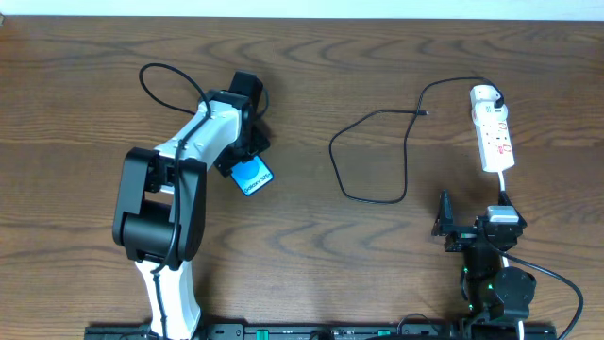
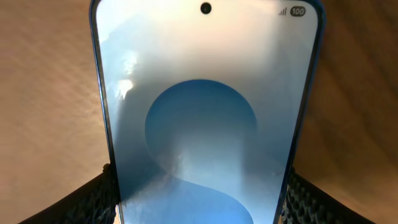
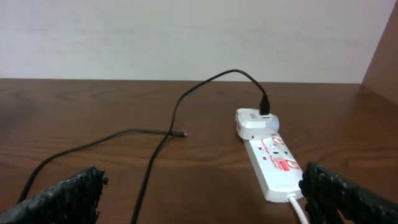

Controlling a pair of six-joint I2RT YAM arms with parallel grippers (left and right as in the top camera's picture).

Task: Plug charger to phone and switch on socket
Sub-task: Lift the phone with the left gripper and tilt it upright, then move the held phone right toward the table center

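The phone would come up along with my left gripper if I lifted it now, because both of its fingers press the phone's side edges.
The phone (image 1: 252, 176) lies left of centre, its blue screen up and its white text end towards me. My left gripper (image 1: 245, 149) is over its far end. In the left wrist view the phone (image 2: 205, 93) fills the frame and both fingers of the left gripper (image 2: 199, 193) press its side edges. The charger (image 1: 332, 156) is a thin black cable looping from a white adapter on the socket (image 1: 494, 132); its free plug (image 3: 182, 134) lies on the table. My right gripper (image 3: 202, 202) is open and empty, just short of the socket (image 3: 273, 163).
The socket's white cord (image 1: 505, 184) runs back towards the right arm's base. A black cable of the left arm (image 1: 160, 80) arcs over the table at the far left. A pale wall (image 3: 186, 37) stands behind the table.
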